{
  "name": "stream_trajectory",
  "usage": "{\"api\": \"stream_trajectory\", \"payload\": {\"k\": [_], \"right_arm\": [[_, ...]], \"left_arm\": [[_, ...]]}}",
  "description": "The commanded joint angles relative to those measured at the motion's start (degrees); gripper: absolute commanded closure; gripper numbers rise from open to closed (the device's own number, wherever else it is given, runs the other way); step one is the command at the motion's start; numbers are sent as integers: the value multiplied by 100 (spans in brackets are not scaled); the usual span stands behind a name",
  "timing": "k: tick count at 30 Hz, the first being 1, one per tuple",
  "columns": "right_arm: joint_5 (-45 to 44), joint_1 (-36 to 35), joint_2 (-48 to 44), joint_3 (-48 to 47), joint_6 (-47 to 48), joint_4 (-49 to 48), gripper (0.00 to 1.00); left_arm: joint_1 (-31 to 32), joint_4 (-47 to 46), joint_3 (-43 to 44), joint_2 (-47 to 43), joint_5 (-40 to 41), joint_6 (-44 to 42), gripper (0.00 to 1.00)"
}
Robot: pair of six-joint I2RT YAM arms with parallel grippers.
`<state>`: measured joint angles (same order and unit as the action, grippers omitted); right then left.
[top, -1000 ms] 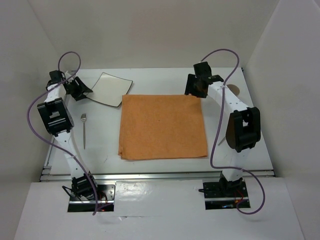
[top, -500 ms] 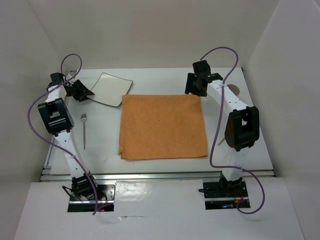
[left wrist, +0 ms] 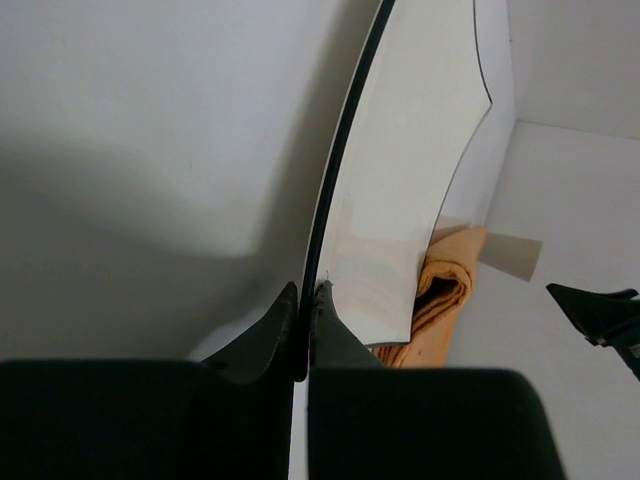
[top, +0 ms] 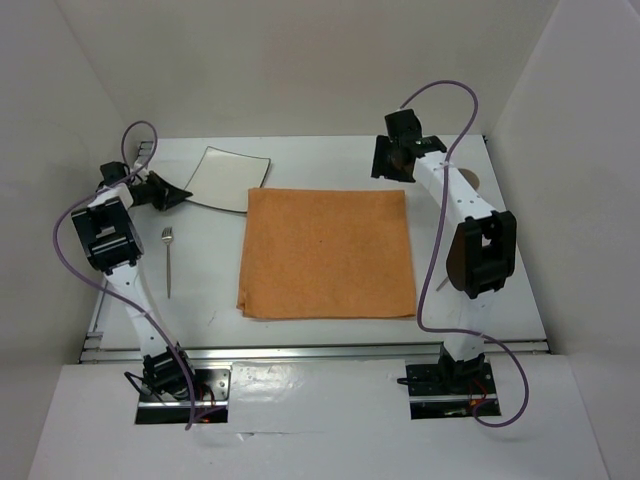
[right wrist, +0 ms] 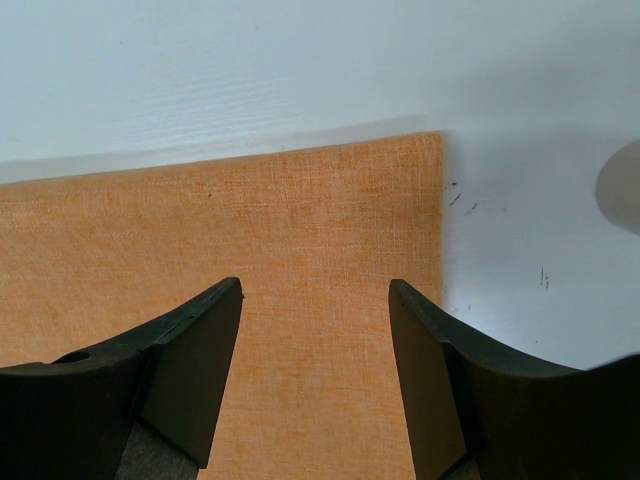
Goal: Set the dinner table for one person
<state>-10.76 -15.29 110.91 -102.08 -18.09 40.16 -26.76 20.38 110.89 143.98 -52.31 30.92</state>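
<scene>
My left gripper's fingers are shut tight over the plate's dark rim. The plate would rise from the table with my left gripper if I lifted it now.
A square white plate (top: 228, 178) with a dark rim lies at the back left of the dinner table (top: 500, 290). My left gripper (top: 178, 192) is shut on its left edge. In the left wrist view the plate (left wrist: 420, 170) runs edge-on away from the pinching left gripper (left wrist: 308, 300). An orange cloth (top: 328, 252) is spread flat in the middle, and a fork (top: 168, 262) lies to its left. My right gripper (top: 392, 165) hovers open over the cloth's back right corner. The right wrist view shows the cloth (right wrist: 250, 230) between the fingers of the right gripper (right wrist: 315, 300), which hold nothing.
A tan round thing (top: 470, 180) sits at the back right, partly hidden by the right arm. White walls close in the table on three sides. An aluminium rail (top: 320, 350) runs along the near edge.
My left gripper has closed on the plate's left edge and moved slightly right. The right gripper has shifted a little toward the back, still open.
</scene>
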Motion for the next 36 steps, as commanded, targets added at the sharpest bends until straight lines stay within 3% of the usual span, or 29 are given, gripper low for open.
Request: {"api": "stream_trajectory", "payload": {"k": [1, 6, 12, 16, 21, 36], "right_arm": [[-180, -106, -35, -93, 77, 141, 32], [-180, -158, -35, -31, 77, 141, 32], [-180, -159, -35, 30, 77, 203, 32], [-180, -211, -87, 83, 77, 203, 32], [-180, -211, -87, 83, 77, 203, 31], [-128, -211, 18, 83, 77, 255, 30]], "left_arm": [[-66, -401, -778, -370, 268, 97, 100], [-268, -1343, -1061, -635, -629, 1361, 100], [-268, -2353, -1420, -1021, -1087, 2408, 100], [-268, -3434, -1553, -1021, -1351, 3655, 100], [-215, -3050, -1175, -1021, -1352, 3316, 100], [5, -3488, -1237, -1215, -2090, 3105, 100]]}}
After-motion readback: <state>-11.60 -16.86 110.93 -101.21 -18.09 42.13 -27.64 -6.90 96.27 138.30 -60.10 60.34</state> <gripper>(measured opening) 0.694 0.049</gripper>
